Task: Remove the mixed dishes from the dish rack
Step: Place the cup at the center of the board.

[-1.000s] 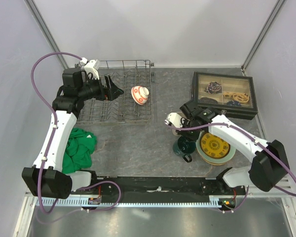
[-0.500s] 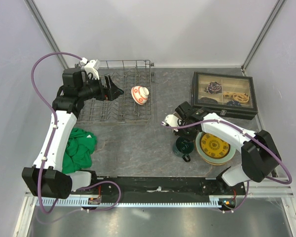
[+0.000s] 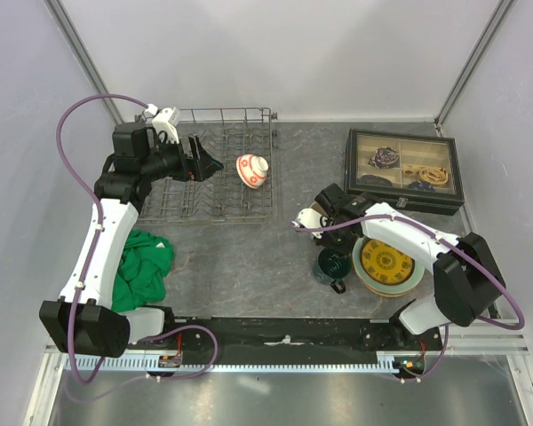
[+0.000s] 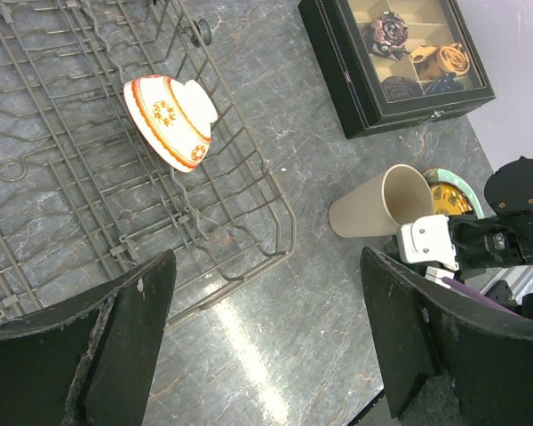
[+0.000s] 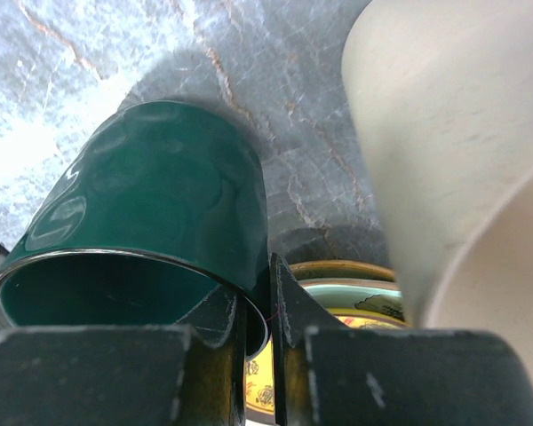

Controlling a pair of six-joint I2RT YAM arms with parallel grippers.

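Note:
The dark green mug (image 3: 331,266) is low over bare table and clear of the beige cup, so I need to open my right gripper.
The small red-and-white bowl (image 3: 251,170) (image 4: 169,120) leans on its side in the grey wire dish rack (image 3: 186,202) (image 4: 284,217). My left gripper (image 3: 209,163) (image 4: 271,297) hovers open over the rack's near part, left of the bowl, holding nothing. My right gripper (image 3: 330,251) (image 5: 268,266) is shut on the rim of the dark green mug (image 3: 331,266) (image 5: 151,195), one finger inside and one outside. The beige cup (image 3: 312,216) (image 4: 377,201) (image 5: 444,133) stands upright just beside it. The yellow-gold patterned dish (image 3: 387,263) (image 5: 346,306) tops a plate stack to the mug's right.
A dark-framed box of trinkets (image 3: 404,169) (image 4: 391,62) stands at the back right. A green cloth (image 3: 142,264) lies at the front left, below the rack. Grey walls close the table on three sides.
My right arm's elbow has swung inward and its wrist has edged left, with the mug still in its grip. The left arm and the bowl have not moved.

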